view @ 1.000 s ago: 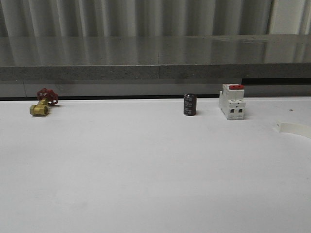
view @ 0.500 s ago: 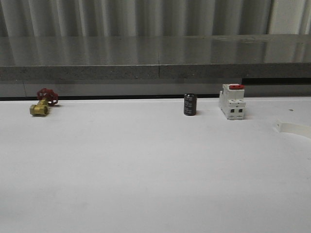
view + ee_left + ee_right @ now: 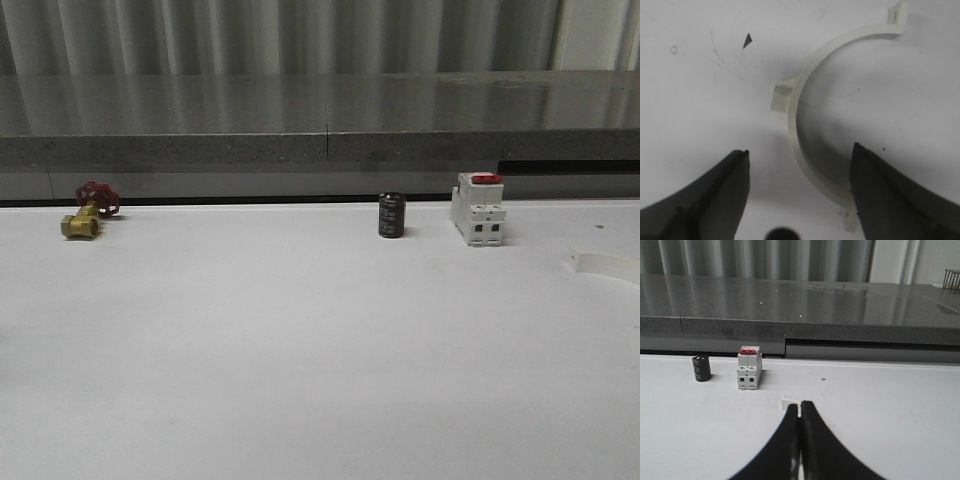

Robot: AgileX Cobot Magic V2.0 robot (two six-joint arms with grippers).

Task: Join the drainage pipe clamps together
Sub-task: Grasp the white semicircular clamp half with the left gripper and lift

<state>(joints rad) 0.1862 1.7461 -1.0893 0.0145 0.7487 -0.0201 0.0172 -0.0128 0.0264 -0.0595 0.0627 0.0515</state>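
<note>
I need to lower my left gripper before I close it on the clamp's curved part. My fingers stop above the clamp's curved part and the white tabletop.
One white half-ring drainage pipe clamp (image 3: pixel 796 131) lies flat on the white table under my left gripper (image 3: pixel 799 150). That gripper is open, its dark fingers (image 3: pixel 725 195) either side of the band, and one finger covers the clamp's near end. A square tab (image 3: pixel 780 97) sticks out at mid-arc. My right gripper (image 3: pixel 800 405) is shut on nothing; the other drainage pipe clamp (image 3: pixel 785 401), whose end tab shows past the tips, lies on the table beyond it. In the front view that clamp (image 3: pixel 600 264) shows at the right edge.
Along the back of the table (image 3: pixel 300 340) stand a brass valve with a red handle (image 3: pixel 82 216), a small black cylinder (image 3: pixel 391 215) and a white block with a red switch (image 3: pixel 477 210). A grey ledge (image 3: pixel 320 120) runs behind them.
In the front view the clamp at the right edge has stayed in place. Nothing else moved either.
</note>
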